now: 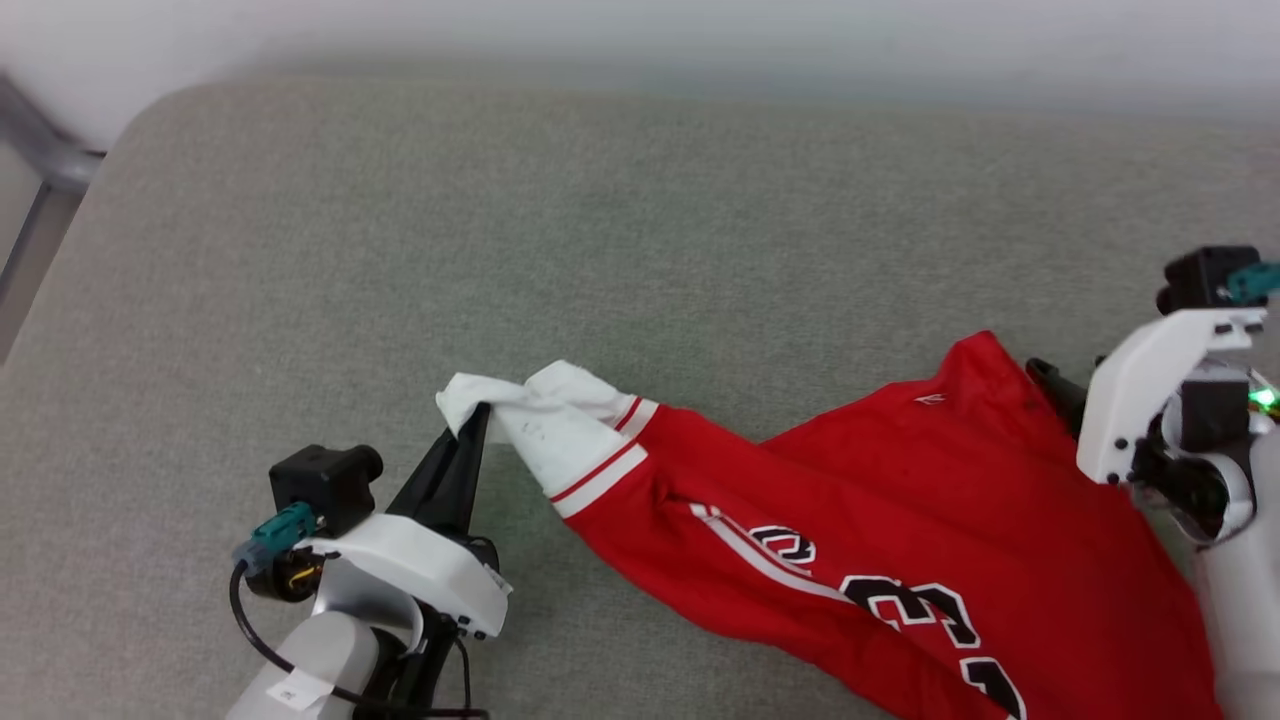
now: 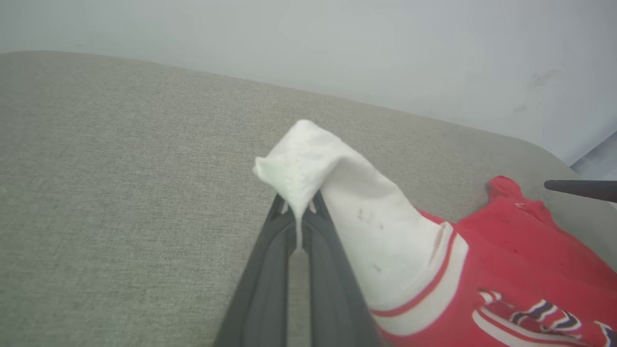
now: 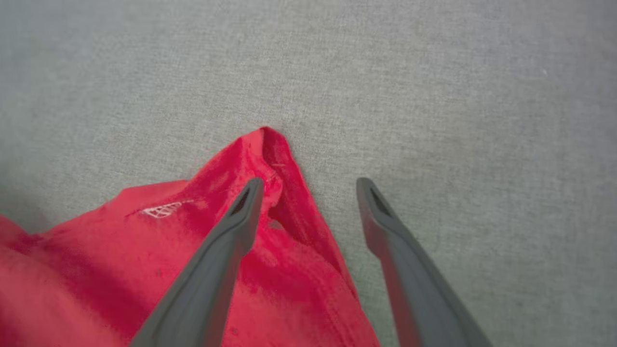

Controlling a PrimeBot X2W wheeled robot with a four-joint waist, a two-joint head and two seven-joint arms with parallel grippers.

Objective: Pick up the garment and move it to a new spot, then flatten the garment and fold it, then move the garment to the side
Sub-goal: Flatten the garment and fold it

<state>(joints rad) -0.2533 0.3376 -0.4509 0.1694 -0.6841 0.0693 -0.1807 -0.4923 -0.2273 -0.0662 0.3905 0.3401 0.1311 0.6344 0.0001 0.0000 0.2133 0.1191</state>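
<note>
The garment's red corner (image 1: 988, 360) rises in a small fold while its body (image 1: 960, 516) lies flat and slack, so my right gripper will pinch that corner next.
The garment (image 1: 900, 500), a red jersey with a white left end and striped trim, lies spread across the grey cushion toward the right. My left gripper (image 1: 478, 420) is shut on the edge of its white sleeve (image 2: 337, 202), pinching a fold of cloth between the fingertips. At the right, my right gripper (image 3: 311, 185) stands open over a red corner of the garment (image 3: 270, 144). Its left finger lies over the cloth, its right finger over bare cushion, and nothing is pinched. The right gripper's dark finger (image 2: 578, 188) also shows at the right edge of the left wrist view.
The grey fabric cushion (image 1: 600, 220) stretches wide behind and left of the garment, with a rounded far-left corner. A pale wall (image 2: 337, 43) runs along the back. A grey metal frame (image 1: 45, 170) shows past the left corner.
</note>
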